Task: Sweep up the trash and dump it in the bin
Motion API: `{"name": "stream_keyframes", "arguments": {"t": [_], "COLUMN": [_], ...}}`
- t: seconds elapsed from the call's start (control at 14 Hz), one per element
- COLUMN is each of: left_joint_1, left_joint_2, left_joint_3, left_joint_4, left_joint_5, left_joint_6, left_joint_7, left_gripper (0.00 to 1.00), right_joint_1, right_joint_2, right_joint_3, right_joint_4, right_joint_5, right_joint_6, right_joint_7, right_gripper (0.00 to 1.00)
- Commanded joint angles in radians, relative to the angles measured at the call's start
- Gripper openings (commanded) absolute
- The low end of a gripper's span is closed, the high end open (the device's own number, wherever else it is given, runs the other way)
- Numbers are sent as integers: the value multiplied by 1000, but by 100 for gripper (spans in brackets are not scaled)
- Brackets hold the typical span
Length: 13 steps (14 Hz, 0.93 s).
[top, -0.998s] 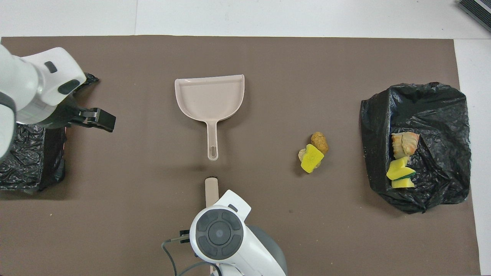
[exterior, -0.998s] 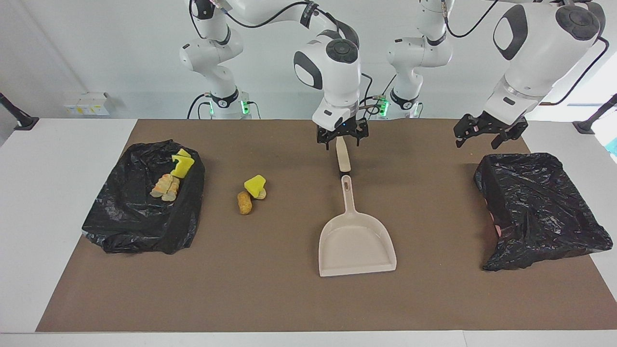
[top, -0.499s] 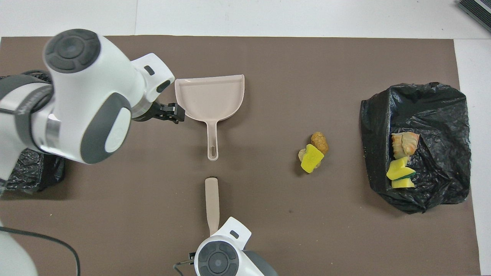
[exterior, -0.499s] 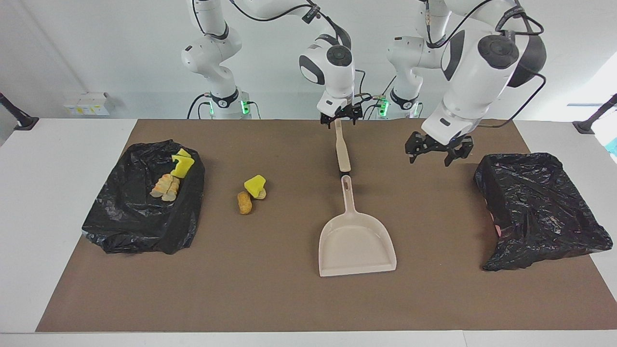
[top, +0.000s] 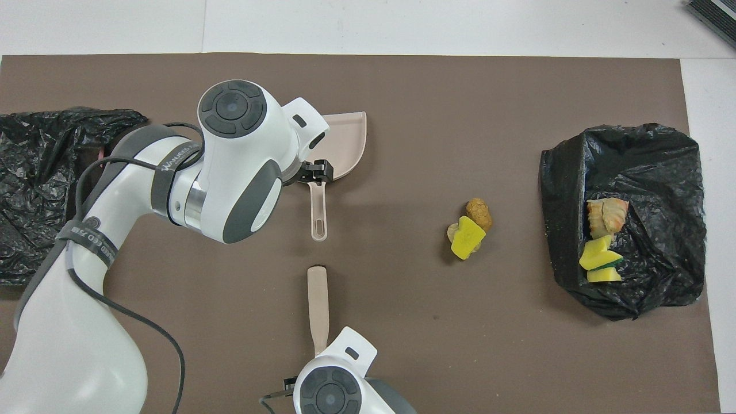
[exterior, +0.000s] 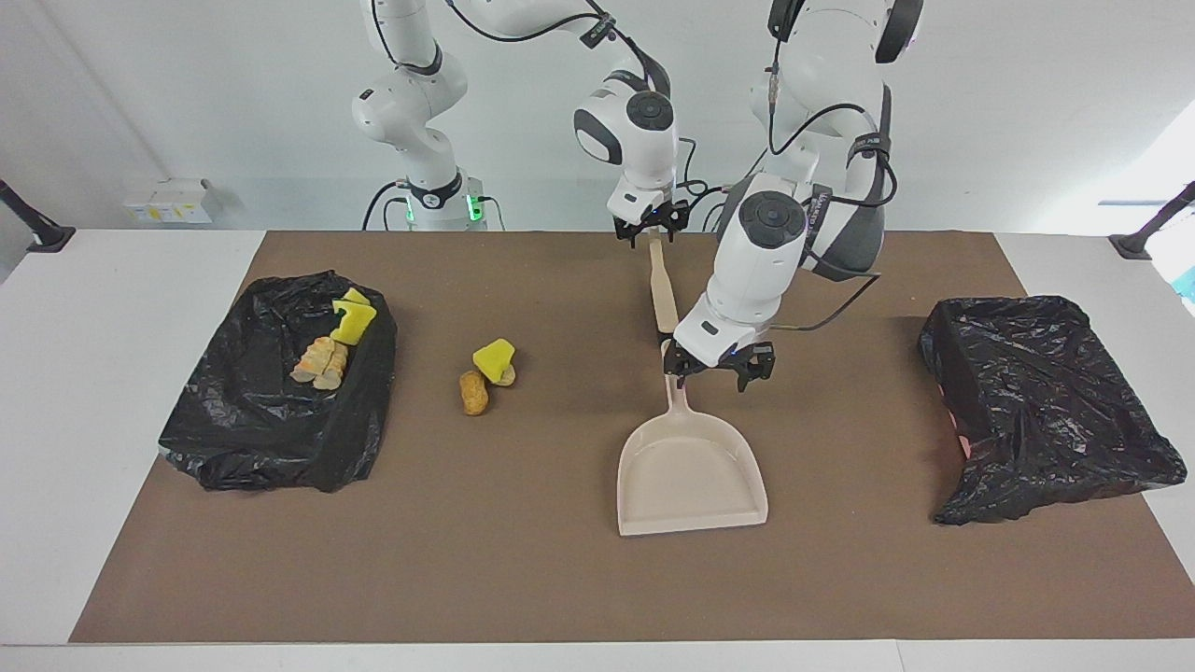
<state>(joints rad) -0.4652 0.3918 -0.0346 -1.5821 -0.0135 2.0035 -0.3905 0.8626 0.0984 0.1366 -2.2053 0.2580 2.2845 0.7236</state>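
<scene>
The dustpan's scoop (top: 348, 142) is much wider than my left gripper's fingers, so I need to grab the dustpan by its slim handle (top: 318, 204) with that gripper next.
Loose trash lies on the brown mat: a yellow sponge chunk (exterior: 493, 357) (top: 467, 237) leaning on a tan lump (exterior: 474, 393) (top: 478, 213). A beige dustpan (exterior: 691, 467) (top: 345, 144) sits mid-table, its handle pointing toward the robots. My left gripper (exterior: 717, 368) (top: 313, 172) hangs open just over that handle, gripping nothing. A beige brush handle (exterior: 663, 289) (top: 317, 305) lies nearer the robots, in line with the dustpan. My right gripper (exterior: 651, 230) is at its end closest to the robots. In the overhead view the arm hides that gripper.
A black-bagged bin (exterior: 280, 420) (top: 627, 172) at the right arm's end holds yellow sponge pieces and tan lumps. A second black-bagged bin (exterior: 1036, 401) (top: 40, 172) stands at the left arm's end. White table borders the mat.
My left arm swung from over the bin at its end to the dustpan handle and came down. My right gripper slid back along the brush handle to its end.
</scene>
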Motion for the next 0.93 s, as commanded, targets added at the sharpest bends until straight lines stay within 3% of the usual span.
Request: {"name": "stream_keyframes", "arguments": {"t": [0.0, 0.07, 0.36, 0.5, 0.64, 0.86], "left_joint_1": [-36, -55, -56, -75, -76, -78], "left_joint_2": [-19, -31, -66, -83, -85, -97], "left_joint_3": [15, 15, 13, 15, 13, 13], "left_joint_4": [-86, -119, -200, -229, -234, -256], "left_joint_5": [3, 3, -2, -2, -2, -2], "left_joint_6": [87, 95, 143, 144, 147, 149], "left_joint_7": [-72, -89, -100, -139, -143, -143], "left_gripper": [100, 100, 100, 100, 82, 78], "right_joint_1": [18, 18, 13, 4, -38, -123], "right_joint_2": [-9, -6, 1, -29, -109, -238], "right_joint_3": [-2, -2, -3, -9, -12, -12], "right_joint_4": [-22, -16, 2, 18, 19, 16], "right_joint_5": [23, 18, 12, 7, 4, -16], "right_joint_6": [39, 38, 13, -73, -195, -396], "right_joint_7": [5, 2, 11, 8, -1, -44], "right_gripper": [18, 0, 0, 0, 0, 0]}}
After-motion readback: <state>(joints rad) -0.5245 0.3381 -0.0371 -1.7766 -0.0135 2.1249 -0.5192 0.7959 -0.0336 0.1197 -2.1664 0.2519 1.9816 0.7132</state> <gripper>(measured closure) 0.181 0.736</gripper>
